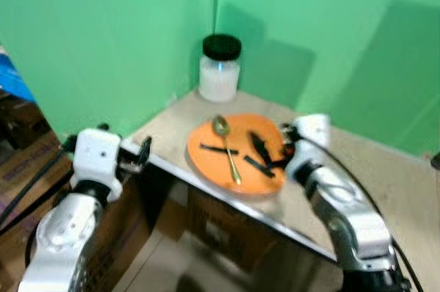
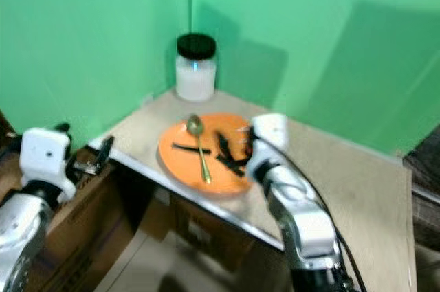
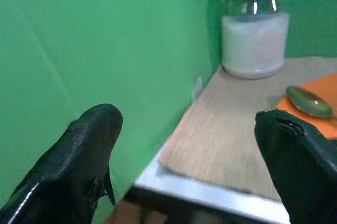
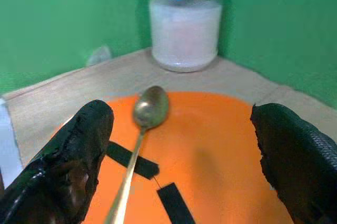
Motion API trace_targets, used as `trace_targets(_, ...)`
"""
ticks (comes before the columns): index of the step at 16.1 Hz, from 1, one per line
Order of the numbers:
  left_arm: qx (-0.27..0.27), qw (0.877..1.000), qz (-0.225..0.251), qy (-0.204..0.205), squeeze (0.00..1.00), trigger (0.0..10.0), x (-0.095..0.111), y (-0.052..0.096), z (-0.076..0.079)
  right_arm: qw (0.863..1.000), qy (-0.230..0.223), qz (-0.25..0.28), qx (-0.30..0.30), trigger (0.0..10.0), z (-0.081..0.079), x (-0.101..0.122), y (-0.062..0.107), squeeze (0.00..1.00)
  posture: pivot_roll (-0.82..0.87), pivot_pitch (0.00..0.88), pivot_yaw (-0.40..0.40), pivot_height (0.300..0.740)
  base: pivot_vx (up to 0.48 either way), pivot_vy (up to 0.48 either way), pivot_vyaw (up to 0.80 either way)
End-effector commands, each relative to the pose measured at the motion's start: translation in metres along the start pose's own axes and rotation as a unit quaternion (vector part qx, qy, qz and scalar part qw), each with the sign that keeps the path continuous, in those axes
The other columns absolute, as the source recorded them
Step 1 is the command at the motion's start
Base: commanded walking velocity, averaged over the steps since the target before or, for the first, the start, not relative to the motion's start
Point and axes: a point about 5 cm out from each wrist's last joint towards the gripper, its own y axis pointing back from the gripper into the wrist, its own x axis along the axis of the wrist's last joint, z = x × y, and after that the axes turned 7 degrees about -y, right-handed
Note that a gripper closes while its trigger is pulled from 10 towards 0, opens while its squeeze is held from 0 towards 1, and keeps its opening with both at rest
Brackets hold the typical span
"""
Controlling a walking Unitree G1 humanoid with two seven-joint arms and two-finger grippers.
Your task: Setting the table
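The metal spoon should next be grabbed by its slim handle just under the bowl [image 1: 227,145] [image 4: 138,141] with my right gripper, to set the table.
An orange plate [image 1: 223,161] sits near the table's front left corner, with a metal spoon [image 1: 227,148] lying on it beside strips of black tape. My right gripper [image 1: 262,154] hovers open over the plate's right side; in the right wrist view its fingers [image 4: 73,155] flank the spoon [image 4: 142,129] and the plate [image 4: 210,150]. My left gripper [image 1: 137,156] stands open just off the table's left corner, raised well above the table edge [image 3: 210,190].
A glass jar [image 1: 220,69] with a black lid and white contents stands in the back corner against the green walls. The wooden table top [image 1: 385,189] stretches to the right. Cardboard boxes [image 1: 27,161] sit on the floor at the left.
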Motion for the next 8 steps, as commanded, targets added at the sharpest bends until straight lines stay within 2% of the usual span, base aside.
trace_targets(1,-0.016,1.0,0.009,0.0,0.0,10.0,0.004,-0.001,0.006,1.0,0.019,-0.015,-0.011,10.0,0.009,0.002,0.002,0.0,-0.02,0.025,-0.045,0.74,0.0,0.0,0.0)
trace_targets(2,-0.031,0.999,-0.002,-0.014,0.0,10.0,0.001,-0.001,0.009,0.999,0.021,-0.043,0.004,10.0,0.006,-0.002,-0.001,0.0,-0.02,0.026,-0.044,0.74,0.0,0.0,0.0)
trace_targets(3,-0.054,0.998,-0.006,-0.023,0.0,10.0,-0.002,0.001,0.015,0.996,0.015,-0.073,0.045,10.0,-0.002,-0.007,-0.004,0.0,-0.02,0.026,-0.043,0.74,0.0,0.0,0.0)
trace_targets(4,-0.061,0.998,-0.006,-0.025,0.0,10.0,-0.002,0.002,0.016,0.994,0.018,-0.085,0.058,10.0,-0.006,-0.009,-0.006,0.74,-0.03,0.028,-0.041,0.74,0.0,0.0,0.0)
trace_targets(5,-0.066,0.998,-0.005,-0.025,0.0,10.0,-0.003,0.002,0.018,0.993,0.019,-0.1,0.065,10.0,-0.008,-0.011,-0.009,1.0,-0.03,0.027,-0.04,0.74,0.0,0.0,0.0)
trace_targets(8,-0.094,0.995,-0.012,-0.027,0.0,10.0,-0.007,0.001,0.019,0.987,0.022,-0.14,0.078,10.0,-0.022,-0.01,-0.038,1.0,-0.04,0.038,-0.035,0.74,0.0,0.0,0.0)
